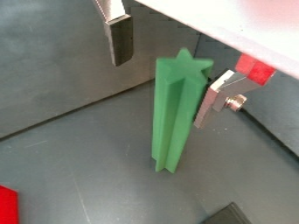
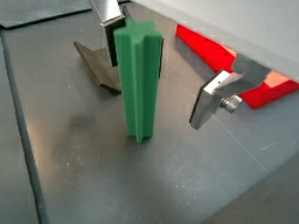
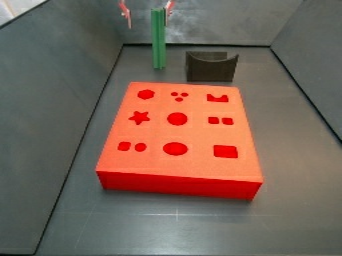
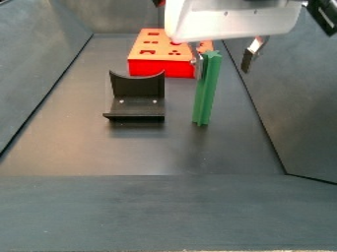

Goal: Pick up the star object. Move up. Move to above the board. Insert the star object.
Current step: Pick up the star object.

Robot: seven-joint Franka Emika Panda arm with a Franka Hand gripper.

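Next, my gripper grabs the star object by its star-shaped top end (image 3: 158, 14) to insert it into the board (image 3: 181, 180).
The star object (image 1: 173, 114) is a tall bright green peg with a star-shaped top, standing upright on the dark floor. It shows in both wrist views (image 2: 140, 83) and both side views (image 3: 159, 40) (image 4: 207, 89). My gripper (image 1: 162, 92) is open around its upper part, one silver finger (image 1: 118, 39) on each side, with a gap between peg and pads. The gripper also shows from the other wrist camera (image 2: 156, 92) and in a side view (image 4: 224, 54). The red board (image 3: 181, 180) with shaped cutouts lies flat some way from the peg.
The dark grey fixture (image 3: 210, 66) stands on the floor beside the peg; it shows in a side view (image 4: 134, 95) and a wrist view (image 2: 100, 70). Grey walls enclose the floor. The board's edge shows in a wrist view (image 2: 211, 52).
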